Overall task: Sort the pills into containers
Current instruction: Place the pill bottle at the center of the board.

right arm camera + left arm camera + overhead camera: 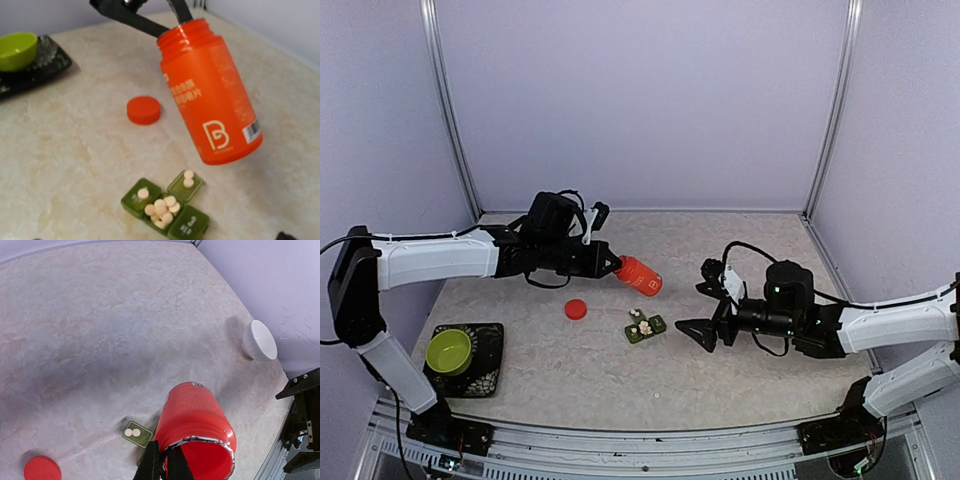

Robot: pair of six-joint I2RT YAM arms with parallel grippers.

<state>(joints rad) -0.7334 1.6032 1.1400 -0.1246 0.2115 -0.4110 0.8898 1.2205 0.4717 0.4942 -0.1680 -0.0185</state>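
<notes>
The bottle (641,276) hangs tilted with its base above the table, so it would drop and topple if the left gripper opened now. The robot's left gripper should keep holding the bottle, move about 7 cm down and about 6 cm outward first, and only then let go.
My left gripper (617,267) is shut on the mouth rim of an open orange bottle (641,276), which hangs tilted above the table with its base toward the right. In the left wrist view the black fingers (161,460) pinch the bottle (197,427) at its rim. Just below it lie the containers (165,210), a small green pill box (644,326). Several whitish pills (162,207) fill its middle cell, one lies on the left cell's closed lid, and two sit on an opened flap (186,183). My right gripper (688,333) stands open just right of the box, holding nothing.
The bottle's red cap (576,309) lies on the table left of the box. A lime-green bowl (449,349) sits on a black tray (488,370) at the near left. A white bowl (260,340) rests by the wall in the left wrist view.
</notes>
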